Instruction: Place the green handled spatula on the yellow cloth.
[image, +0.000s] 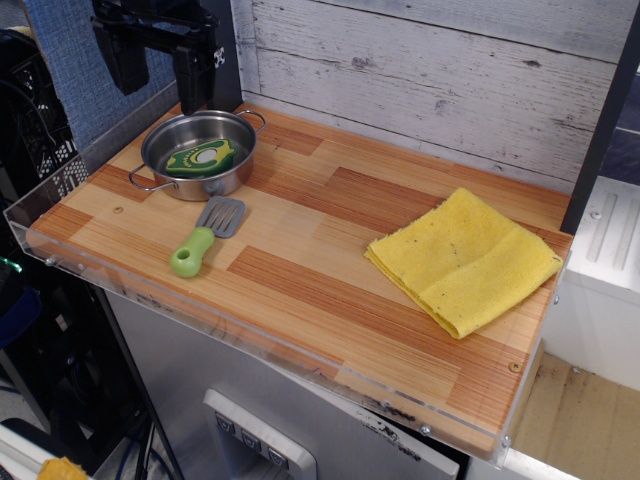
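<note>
I need to place the spatula on the yellow cloth (463, 261), so next I should grab it by its light-green handle (193, 251).
The green handled spatula (203, 240) lies flat on the wooden table, just in front of the steel pot. Its grey slotted blade points toward the pot and its light-green ring-ended handle points toward the front edge. The yellow cloth (463, 261) lies folded at the right side of the table, far from the spatula. My black gripper (160, 92) hangs above the table's back left corner, behind the pot. Its two fingers stand wide apart with nothing between them.
A steel pot (160, 140) with two handles stands at the back left and holds a flat green-and-yellow item (200, 158). A clear plastic rim (30, 215) edges the table's left and front. A white plank wall stands behind, and a dark post (605, 120) at the right.
</note>
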